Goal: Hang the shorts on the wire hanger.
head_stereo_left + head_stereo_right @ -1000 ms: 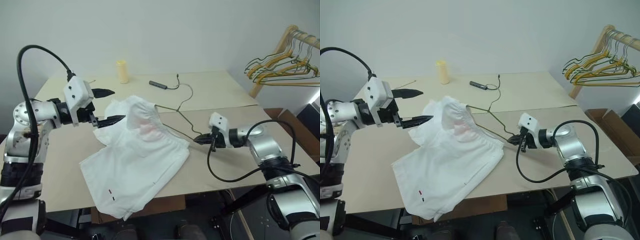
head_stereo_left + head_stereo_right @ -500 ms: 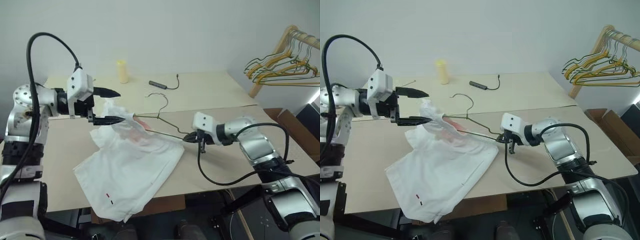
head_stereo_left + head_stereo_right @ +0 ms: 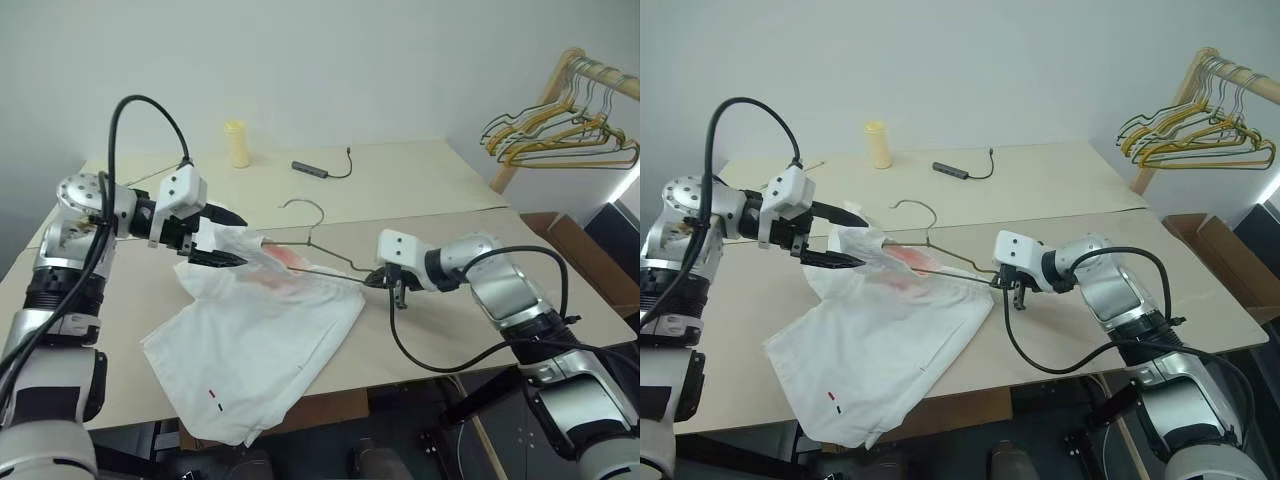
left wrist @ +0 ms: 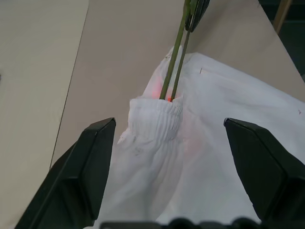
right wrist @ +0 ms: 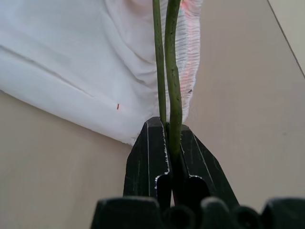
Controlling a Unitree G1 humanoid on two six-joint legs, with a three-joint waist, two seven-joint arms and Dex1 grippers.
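Note:
My left gripper takes hold of the shorts (image 3: 262, 335) by the bunched end of the waistband (image 3: 246, 240) next, which stands up in gathers while the legs lie flat.
The white shorts (image 3: 262, 335) lie crumpled on the tan table (image 3: 450, 190), their gathered waistband (image 4: 157, 119) bunched and lifted at the left. The wire hanger (image 3: 303, 204) lies tilted above them, hook up, with one end pushed into the waistband opening. My right gripper (image 3: 373, 281) is shut on the hanger's other corner, and both wires (image 5: 174, 71) run out from between its fingers. My left gripper (image 3: 243, 241) is open, one finger (image 4: 95, 162) on each side of the bunched waistband and neither pressing on it.
A yellow bottle (image 3: 236, 144) and a black device with a cable (image 3: 310, 169) sit at the back of the table. A wooden rack with bunched yellow and green hangers (image 3: 560, 135) stands at the right, with a cardboard box (image 3: 575, 250) below it.
My right gripper drew the hanger to the left, the hook moved left and toward the front, and the hanger's end slid into the waistband. My left gripper sank and now straddles the bunched fabric.

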